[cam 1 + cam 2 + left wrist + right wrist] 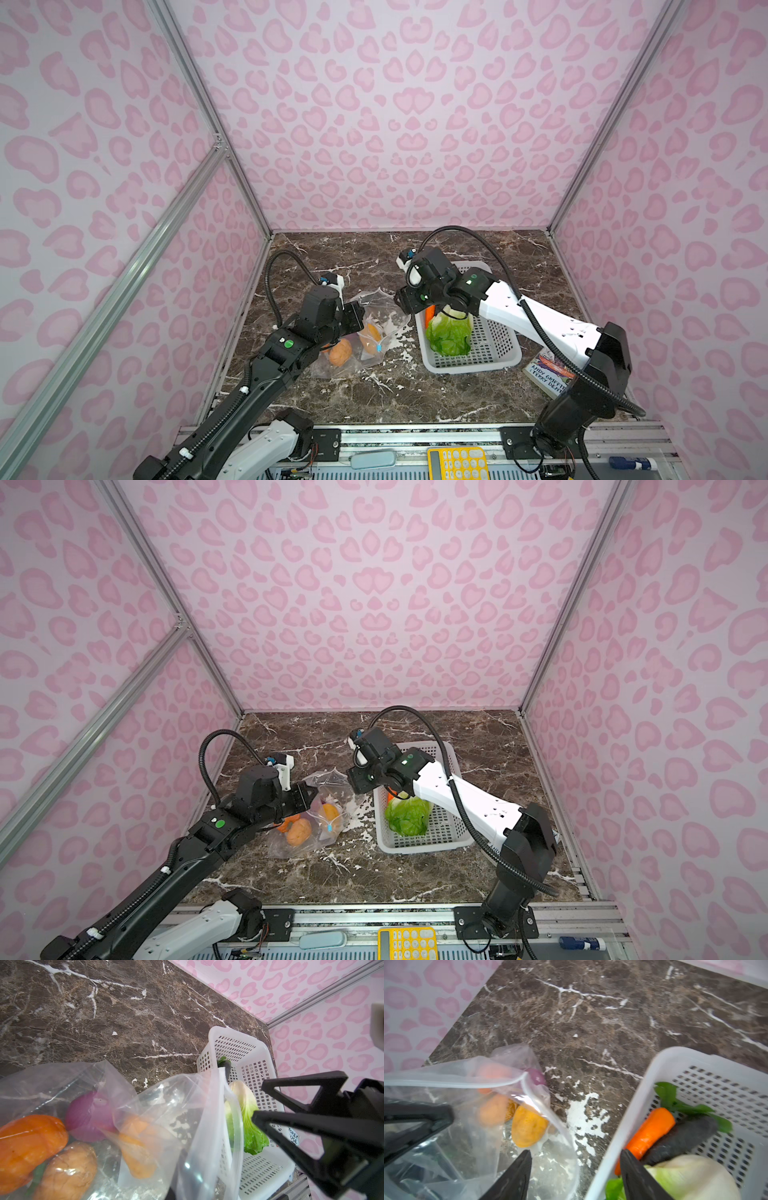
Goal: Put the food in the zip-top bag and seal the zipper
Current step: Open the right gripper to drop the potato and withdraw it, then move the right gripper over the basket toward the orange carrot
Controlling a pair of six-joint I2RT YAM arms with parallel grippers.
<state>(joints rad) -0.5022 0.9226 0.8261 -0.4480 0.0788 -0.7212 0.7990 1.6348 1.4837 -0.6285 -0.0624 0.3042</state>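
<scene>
The carrot should be grabbed next by my right gripper across its sides near the thick leafy end. The carrot's other end will stay free to go into the zip-top bag first.
The clear zip-top bag lies left of centre in both top views. Inside it show an orange pumpkin, a purple onion and two tan potatoes. My left gripper is shut on the bag's mouth edge; film hides its jaws in the left wrist view. The zipper strip gapes open, and its blue tab rests near the front. My right gripper hangs open and empty between bag and basket. The cabbage and carrot lie in the basket.
The white perforated basket stands right of the bag, with a dark oblong thing beside the carrot. A book lies under the right arm. A yellow calculator sits on the front rail. Pink walls close three sides.
</scene>
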